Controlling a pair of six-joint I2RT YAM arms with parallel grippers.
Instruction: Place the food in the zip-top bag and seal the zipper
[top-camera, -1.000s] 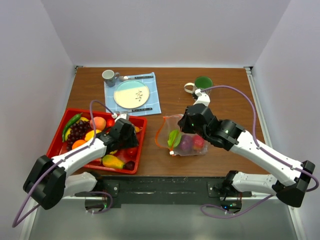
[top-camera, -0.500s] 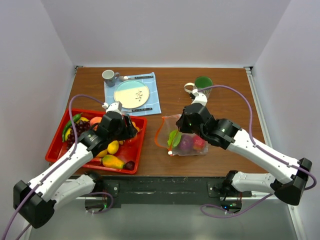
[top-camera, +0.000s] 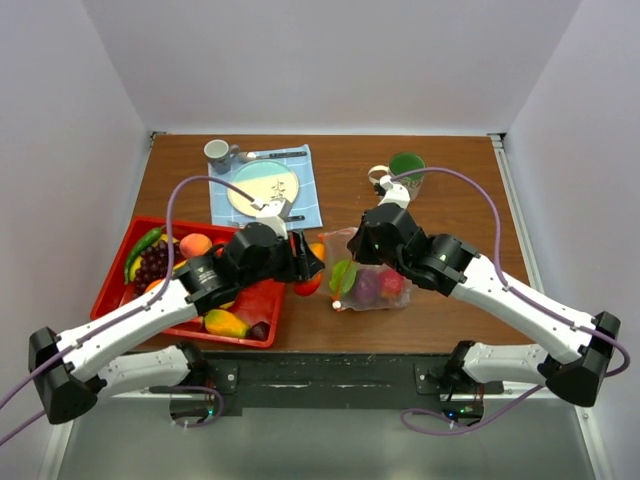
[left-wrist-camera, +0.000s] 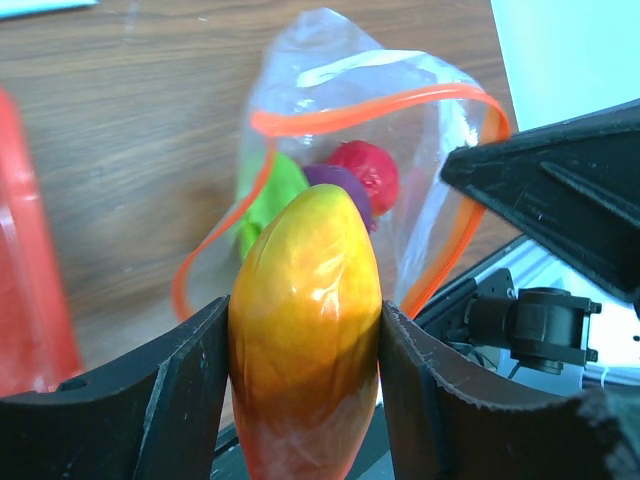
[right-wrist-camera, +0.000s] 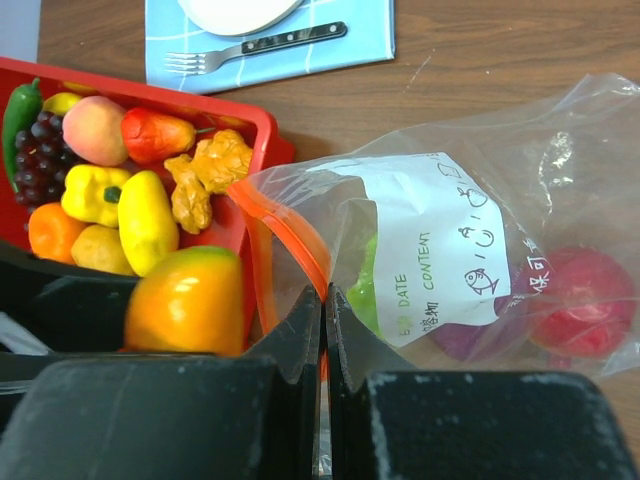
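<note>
The mango (left-wrist-camera: 305, 330) hangs short of the bag's opening and would drop outside if I opened now, so my left gripper should move it about 6 cm to the right and about 2 cm outward first.
My left gripper (top-camera: 305, 272) is shut on a yellow-orange toy mango (left-wrist-camera: 305, 330), held just left of the mouth of the clear zip-top bag (top-camera: 375, 270); the mango also shows in the top view (top-camera: 308, 284) and the right wrist view (right-wrist-camera: 185, 300). My right gripper (right-wrist-camera: 325, 300) is shut on the bag's upper mouth edge, on the reddish-orange zipper (right-wrist-camera: 290, 235), holding the mouth open. Inside the bag lie a green piece (left-wrist-camera: 275, 185), a purple piece (left-wrist-camera: 345, 190) and a red piece (left-wrist-camera: 365, 172). More food (top-camera: 195, 245) lies in the red tray (top-camera: 115, 270).
A blue cloth with a plate (top-camera: 262, 187), fork and knife lies at the back, with a grey cup (top-camera: 216, 151) beside it. A green mug (top-camera: 405, 166) stands behind the right arm. The red tray's corner sits close to the bag's mouth.
My left gripper has lifted the mango out of the tray and carried it right, up to the bag's mouth. My right gripper has kept its hold on the bag's edge.
</note>
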